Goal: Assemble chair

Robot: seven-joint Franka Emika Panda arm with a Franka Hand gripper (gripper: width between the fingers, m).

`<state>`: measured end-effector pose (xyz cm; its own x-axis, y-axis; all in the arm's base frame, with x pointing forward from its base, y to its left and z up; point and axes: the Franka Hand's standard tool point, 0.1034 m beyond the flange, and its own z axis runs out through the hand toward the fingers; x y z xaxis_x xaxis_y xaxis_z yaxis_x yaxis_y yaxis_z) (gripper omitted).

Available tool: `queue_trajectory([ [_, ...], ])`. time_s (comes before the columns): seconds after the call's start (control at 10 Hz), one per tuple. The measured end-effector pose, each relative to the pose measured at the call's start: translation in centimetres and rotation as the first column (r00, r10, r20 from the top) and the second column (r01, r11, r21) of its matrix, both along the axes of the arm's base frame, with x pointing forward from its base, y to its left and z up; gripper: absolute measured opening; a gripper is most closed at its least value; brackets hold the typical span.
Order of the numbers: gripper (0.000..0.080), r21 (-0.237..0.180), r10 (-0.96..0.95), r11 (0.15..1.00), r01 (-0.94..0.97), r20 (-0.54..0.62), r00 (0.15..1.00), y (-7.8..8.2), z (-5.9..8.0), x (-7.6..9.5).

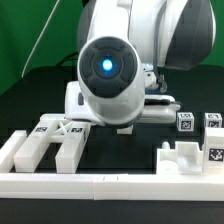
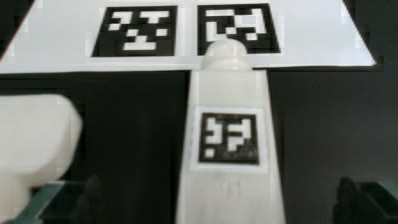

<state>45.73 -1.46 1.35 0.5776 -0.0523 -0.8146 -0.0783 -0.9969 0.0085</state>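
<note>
The robot's gripper should next grab the bar by its plain tail behind the tag (image 2: 231, 200), so that the bar's round knob end stays free to fit into the chair.
In the wrist view a long white chair bar (image 2: 228, 110) with one square tag runs out from between my fingers toward the marker board (image 2: 54, 55). My gripper (image 2: 210, 205) is open and straddles the bar's near end; one dark finger (image 2: 50, 203) and the other finger (image 2: 368, 200) each stand clear of it with a dark gap. A chunky white chair piece (image 2: 36, 135) lies beside the bar. In the exterior view the arm's round wrist (image 1: 108, 70) hides the gripper and the bar.
In the exterior view a white slotted chair piece (image 1: 45, 148) with tags lies at the front left. More tagged white pieces (image 1: 190, 155) stand at the right. A long low white border bar (image 1: 110, 185) runs along the front.
</note>
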Motion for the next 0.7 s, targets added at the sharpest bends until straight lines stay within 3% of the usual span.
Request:
queue_trajectory([
  [0.4, 0.064, -0.009, -0.005, 1.0, 0.005, -0.017, 1.0, 0.35, -0.64, -0.84],
  [0.5, 0.0471, -0.009, -0.005, 1.0, 0.005, -0.017, 1.0, 0.33, -0.65, -0.84],
  [0.6, 0.0471, -0.009, -0.006, 1.0, 0.006, -0.017, 1.0, 0.31, -0.65, -0.84],
  [0.7, 0.0283, -0.009, -0.006, 1.0, 0.006, -0.017, 1.0, 0.29, -0.64, -0.84],
])
